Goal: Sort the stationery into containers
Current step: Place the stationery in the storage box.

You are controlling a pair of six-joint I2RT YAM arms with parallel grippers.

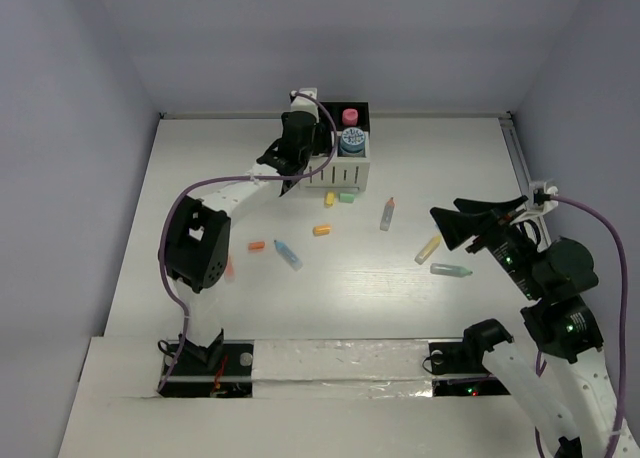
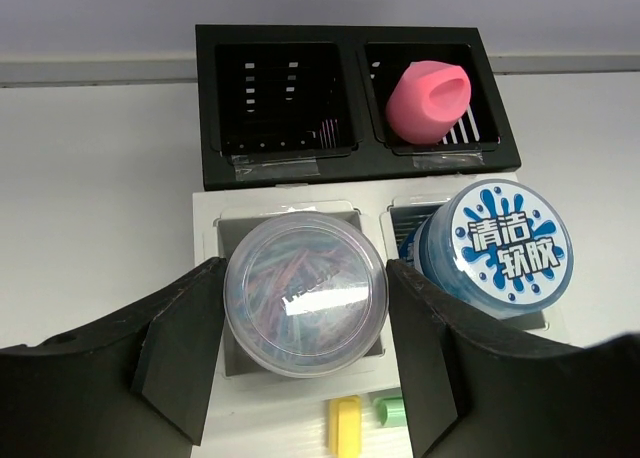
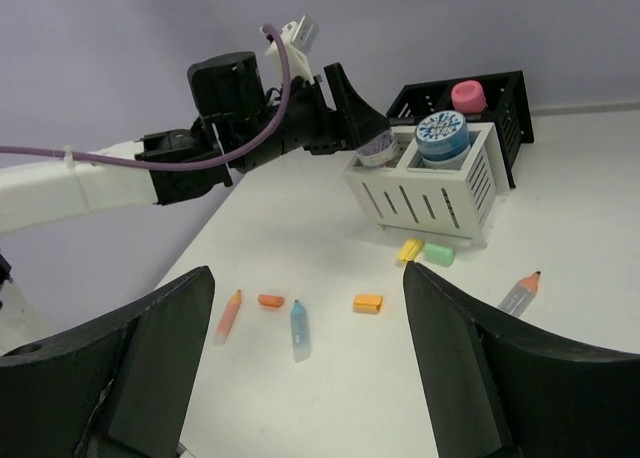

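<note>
My left gripper releases the clear round tub (image 2: 305,293) next, since the tub sits over the white bin's opening and would land inside if I opened the gripper now.
My left gripper (image 2: 305,268) is shut on a clear round tub (image 2: 305,293) of coloured clips, held at the left white bin of the organiser (image 2: 205,228). From the right wrist, the tub (image 3: 375,150) shows at that bin's top. A blue-white tub (image 2: 500,248) stands in the right white bin. A pink item (image 2: 428,100) sits in the right black bin; the left black bin (image 2: 285,93) shows nothing. My right gripper (image 1: 447,208) is open and empty above the table's right side. Loose stubs and pen-like tubes lie on the table.
A yellow stub (image 1: 329,200) and a green stub (image 1: 347,197) lie at the organiser's front. An orange stub (image 1: 321,230), a blue tube (image 1: 288,255), a small orange stub (image 1: 257,246), a clear tube (image 1: 387,214), a yellow tube (image 1: 428,248) and a greenish tube (image 1: 451,270) lie mid-table.
</note>
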